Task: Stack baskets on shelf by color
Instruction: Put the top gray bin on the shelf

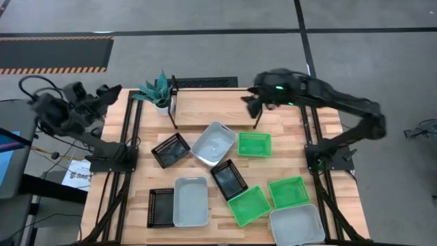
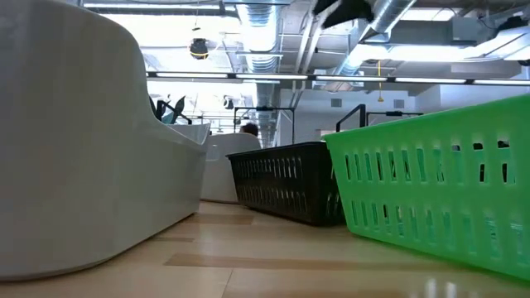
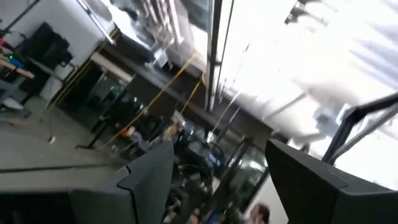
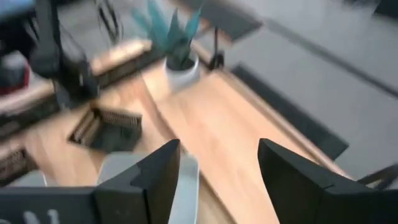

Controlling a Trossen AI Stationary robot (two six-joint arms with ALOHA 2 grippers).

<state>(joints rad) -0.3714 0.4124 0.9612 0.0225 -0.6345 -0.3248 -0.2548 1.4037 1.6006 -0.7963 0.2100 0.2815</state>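
Note:
I next need to pick up the grey-white basket by its rim with my right gripper, so that the baskets get stacked on the shelf (image 1: 212, 106) by color.
Nine baskets lie flat on the table, none on the shelf (image 1: 212, 106). The black ones (image 1: 170, 149) (image 1: 229, 179) (image 1: 160, 207), the grey-white ones (image 1: 214, 143) (image 1: 190, 201) (image 1: 296, 224) and the green ones (image 1: 254, 144) (image 1: 248, 205) (image 1: 289, 192) are scattered and mixed. The shelf stands at the table's far edge, its wooden base bare. My right gripper (image 1: 254, 99) hangs open and empty above the shelf's right end; its own view (image 4: 219, 180) looks along the base toward the plant. My left gripper (image 1: 108, 91) is open and empty at the far left corner, pointing up at the ceiling (image 3: 217, 186).
A teal spiky potted plant (image 1: 158, 92) stands at the shelf's left end, also in the right wrist view (image 4: 177, 34). In the low view a grey-white basket (image 2: 83, 149), a black one (image 2: 290, 182) and a green one (image 2: 439, 182) fill the foreground.

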